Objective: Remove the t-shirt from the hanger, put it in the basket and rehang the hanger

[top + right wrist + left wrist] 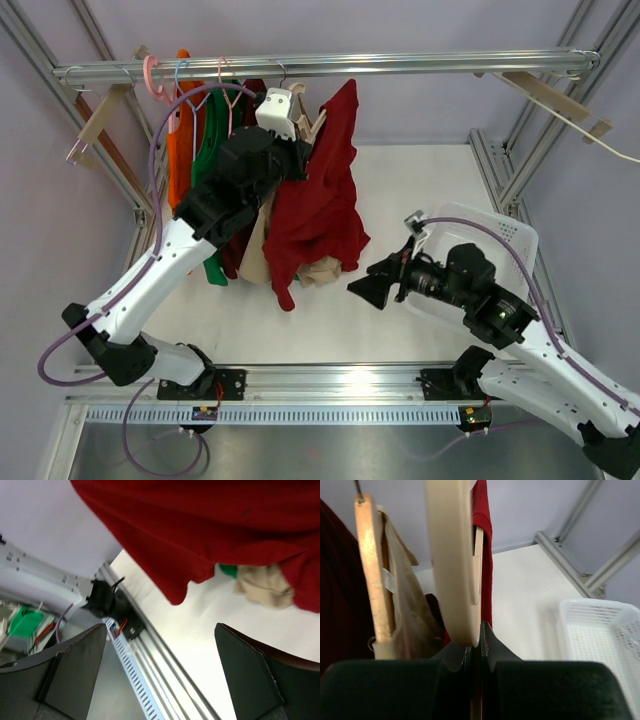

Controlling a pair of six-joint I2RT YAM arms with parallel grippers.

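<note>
The red t-shirt (pixel 322 200) is still on the hanger. My right gripper should reach it and grab loose cloth near its hem (pixel 298 262), leaving the hanger free, to pull the shirt off.
The red t-shirt (pixel 322 200) hangs beside other clothes, draped over a pale wooden hanger (pixel 451 555) that my left gripper holds off the rail. In the left wrist view the shirt (pixel 483 525) shows as a narrow red strip behind that hanger. My left gripper (pixel 479 630) is shut on the hanger's neck, just below its hook, with a thin strip of wood between its fingers. Seen from above, the left arm (pixel 250 165) reaches into the clothes just under the rail. My right gripper (pixel 375 287) is open and empty, just right of the shirt's lower hem. In the right wrist view the shirt (pixel 200 525) is above the open right gripper (pixel 160 665).
Orange (pixel 180 140), green (pixel 210 150) and beige (pixel 262 250) garments hang on the rail (pixel 330 65) left of the red one. A second wooden hanger (pixel 370 565) carries the beige garment. A white basket (pixel 505 240) stands on the table under the right arm. Frame posts stand at both sides.
</note>
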